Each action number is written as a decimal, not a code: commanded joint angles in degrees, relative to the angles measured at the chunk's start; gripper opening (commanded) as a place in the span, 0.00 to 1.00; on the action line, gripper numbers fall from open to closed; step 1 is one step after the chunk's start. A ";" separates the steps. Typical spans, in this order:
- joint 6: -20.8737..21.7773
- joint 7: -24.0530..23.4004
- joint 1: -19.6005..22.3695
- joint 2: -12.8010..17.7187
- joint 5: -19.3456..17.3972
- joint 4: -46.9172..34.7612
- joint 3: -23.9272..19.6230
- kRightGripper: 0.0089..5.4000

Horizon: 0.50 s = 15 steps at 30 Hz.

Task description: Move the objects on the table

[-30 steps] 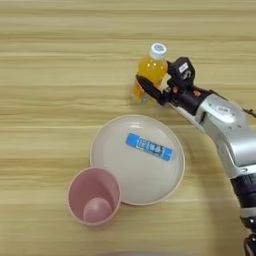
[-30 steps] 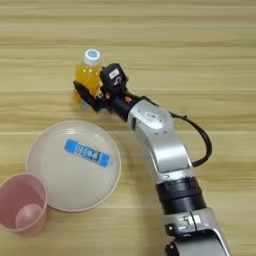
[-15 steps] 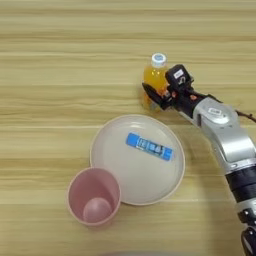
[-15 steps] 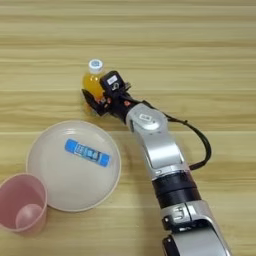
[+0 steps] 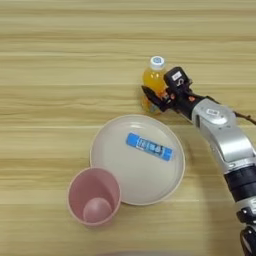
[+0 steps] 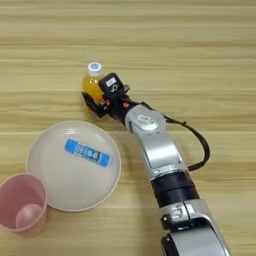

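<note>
The orange-juice bottle (image 5: 151, 80) would stand, its base on the wood beyond the plate, so my right gripper should open now.
A small orange-juice bottle (image 5: 151, 80) with a white cap stands just beyond the round beige plate (image 5: 115, 155) on the wooden table (image 5: 50, 75). My right gripper (image 5: 153, 94) reaches in from the right and is shut on the bottle's lower body; one black finger (image 6: 90, 103) wraps its near side. A blue labelled tube (image 5: 149, 146) lies flat in the plate. A pink cup (image 5: 94, 195) stands upright and empty at the plate's near left rim.
My silver forearm (image 6: 155, 145) runs from the bottom right up to the bottle, with a black cable (image 6: 197, 145) looping off its right side. Bare wood stretches across the far and left parts of the table.
The bottle and the gripper holding it have come a little nearer to the plate, and the bottle has gone from tilted to upright. Plate, tube and cup have not moved.
</note>
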State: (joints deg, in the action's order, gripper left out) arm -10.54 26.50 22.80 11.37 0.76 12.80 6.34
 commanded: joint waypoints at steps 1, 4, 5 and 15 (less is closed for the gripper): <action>1.02 -1.30 5.40 0.60 0.59 -0.79 -0.54 0.63; 0.92 -1.32 5.54 0.58 0.67 -0.25 -0.60 0.63; 0.91 -1.35 5.58 0.55 0.66 -0.15 -0.63 0.66; 0.96 -1.42 5.91 0.53 0.36 0.28 -1.09 0.88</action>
State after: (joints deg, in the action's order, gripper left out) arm -10.73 26.40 23.94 11.35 1.16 15.19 6.28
